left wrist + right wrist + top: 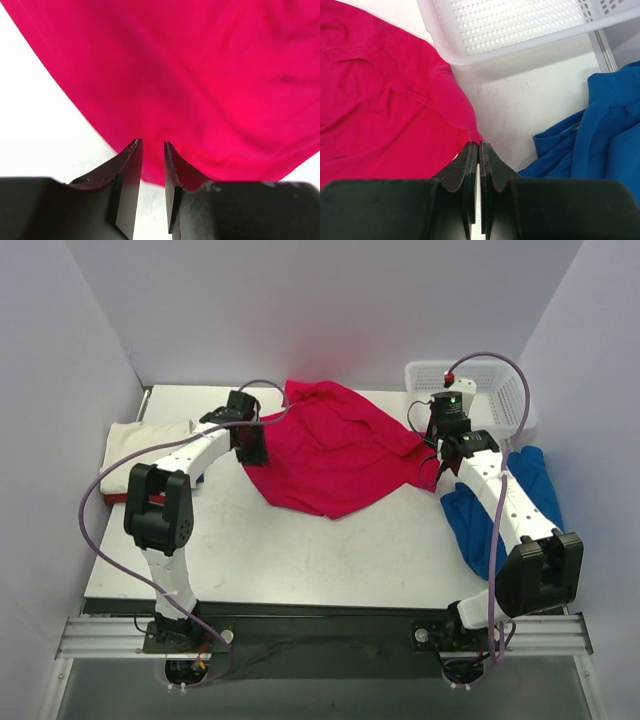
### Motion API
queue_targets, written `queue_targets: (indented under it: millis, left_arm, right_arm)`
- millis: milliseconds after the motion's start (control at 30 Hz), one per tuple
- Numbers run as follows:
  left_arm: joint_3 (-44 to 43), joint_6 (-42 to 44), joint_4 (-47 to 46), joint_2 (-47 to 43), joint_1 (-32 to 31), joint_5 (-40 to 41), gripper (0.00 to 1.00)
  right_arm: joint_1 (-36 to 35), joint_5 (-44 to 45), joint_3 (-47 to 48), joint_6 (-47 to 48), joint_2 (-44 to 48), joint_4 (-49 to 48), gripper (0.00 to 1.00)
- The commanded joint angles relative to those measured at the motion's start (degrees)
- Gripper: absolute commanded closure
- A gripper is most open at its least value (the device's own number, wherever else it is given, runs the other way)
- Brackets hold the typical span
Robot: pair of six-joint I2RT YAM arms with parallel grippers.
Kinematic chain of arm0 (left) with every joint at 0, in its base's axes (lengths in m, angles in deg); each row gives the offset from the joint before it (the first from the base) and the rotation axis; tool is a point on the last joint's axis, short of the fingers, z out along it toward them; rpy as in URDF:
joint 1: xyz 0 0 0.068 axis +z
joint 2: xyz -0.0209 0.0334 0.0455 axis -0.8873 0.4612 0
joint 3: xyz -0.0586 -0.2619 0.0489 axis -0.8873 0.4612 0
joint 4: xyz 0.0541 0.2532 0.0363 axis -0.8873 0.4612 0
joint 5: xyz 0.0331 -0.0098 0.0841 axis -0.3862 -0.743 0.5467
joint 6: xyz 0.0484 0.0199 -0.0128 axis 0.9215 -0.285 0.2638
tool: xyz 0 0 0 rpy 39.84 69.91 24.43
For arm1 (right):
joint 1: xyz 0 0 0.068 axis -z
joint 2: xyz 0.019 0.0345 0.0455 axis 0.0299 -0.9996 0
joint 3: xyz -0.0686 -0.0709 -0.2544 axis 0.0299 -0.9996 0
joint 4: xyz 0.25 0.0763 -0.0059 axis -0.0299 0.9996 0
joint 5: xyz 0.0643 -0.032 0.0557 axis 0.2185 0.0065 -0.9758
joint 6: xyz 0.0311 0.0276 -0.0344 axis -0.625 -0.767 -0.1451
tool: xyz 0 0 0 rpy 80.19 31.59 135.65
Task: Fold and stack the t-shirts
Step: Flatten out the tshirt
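My left gripper needs to spread the t-shirt for folding, so it should next grab the crimson red t-shirt's edge [259, 484] [151, 162], opposite the t-shirt corner that my right gripper holds.
The crimson red t-shirt [335, 455] lies crumpled across the back middle of the table. My left gripper [252, 450] is at the shirt's left edge; in the left wrist view the gripper [151, 143] is open with a narrow gap, and the red cloth [200, 75] lies just beyond its tips. My right gripper [437, 465] is at the shirt's right corner; in the right wrist view it [478, 145] is shut on the tip of that red corner [370, 100]. The royal blue t-shirt [470, 525] lies bunched at the right, partly under my right arm, and shows in the right wrist view [605, 135]. The cream t-shirt [140, 440] lies at the far left.
A white lattice basket [500, 390] stands at the back right, just behind my right gripper; its rim [520, 47] is close in the right wrist view. Walls close in the table on the left, back and right.
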Motion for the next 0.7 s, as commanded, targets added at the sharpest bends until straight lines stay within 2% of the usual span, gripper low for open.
queue_targets:
  millis: [0, 133, 367, 500, 533, 667]
  left_arm:
    - [7.22, -1.81, 2.18, -4.18, -2.63, -1.22, 0.65]
    - [12.51, -5.14, 1.66, -6.82, -3.61, -2.36, 0.6]
    - [14.97, -7.0, 2.36, -7.7, -4.84, -1.31, 0.55]
    - [14.45, -7.18, 1.39, -4.72, -5.46, -0.96, 0.49]
    - [14.19, -7.26, 1.48, -3.93, -5.54, -0.96, 0.42]
    - [13.31, -7.44, 2.62, -1.38, -6.33, 0.35, 0.41]
  right_arm:
    - [-0.28, -0.37, -0.09, -0.95, 0.12, 0.19, 1.0]
    - [-0.27, -0.9, -0.18, -0.78, -0.32, 0.01, 1.0]
    - [-0.36, -1.78, -0.53, -0.6, -0.67, -0.08, 1.0]
    - [-0.28, -1.87, -0.79, -0.42, -0.41, -0.16, 1.0]
    - [-0.27, -1.61, -0.79, -0.34, -0.32, -0.16, 1.0]
    - [-0.36, -1.51, -0.88, -0.25, -0.06, -0.16, 1.0]
